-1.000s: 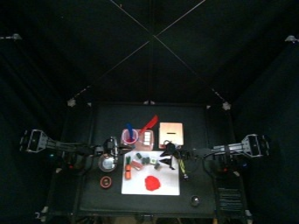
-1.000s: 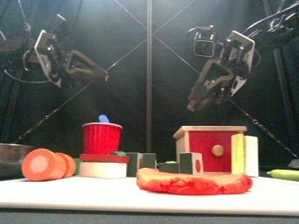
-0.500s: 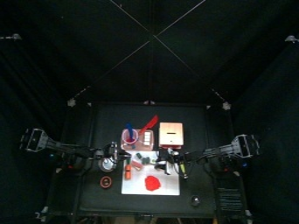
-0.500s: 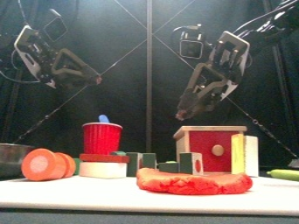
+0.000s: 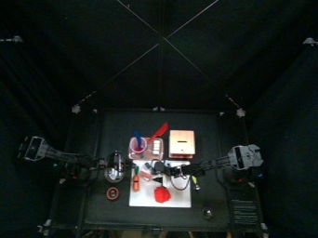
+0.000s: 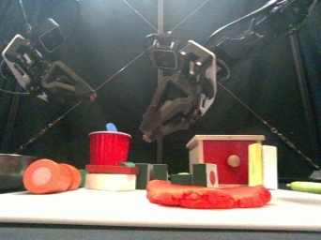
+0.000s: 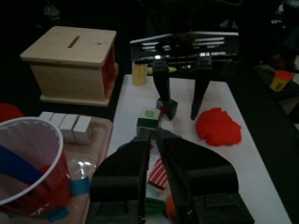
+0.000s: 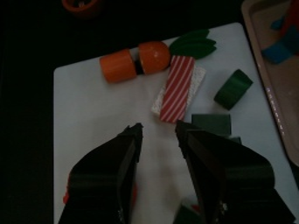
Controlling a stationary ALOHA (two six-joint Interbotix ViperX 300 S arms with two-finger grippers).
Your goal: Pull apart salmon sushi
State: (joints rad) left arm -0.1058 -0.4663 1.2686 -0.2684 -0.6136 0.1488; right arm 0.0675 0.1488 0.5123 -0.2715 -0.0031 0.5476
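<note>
My right gripper grabs the salmon sushi by its striped top [image 8: 177, 89] next. Then it pulls the sushi's top apart from its white rice block.
The salmon sushi [image 8: 177, 90] is a white rice block with a pink-and-white striped top, lying on the white board [image 8: 87, 114]. In the front view the salmon sushi [image 6: 112, 178] sits low at the left, beside a toy carrot [image 6: 51, 175]. My right gripper [image 8: 158, 144] hangs open above the board, with the sushi just beyond its fingertips and nothing between them. From the front, the right gripper [image 6: 150, 131] is in the middle, well above the pieces. My left gripper [image 6: 82, 92] is almost shut and empty, high at the left.
A red cup [image 6: 109, 147] stands behind the sushi, and a wooden box [image 6: 226, 159] with a red front is at the right. A red lump [image 6: 207, 194] lies near the board's front edge. Green blocks [image 8: 232, 87] lie by the sushi. A metal bowl [image 6: 10, 169] sits far left.
My right arm has swung from the right side toward the middle and come lower over the board. The left gripper has sunk a little.
</note>
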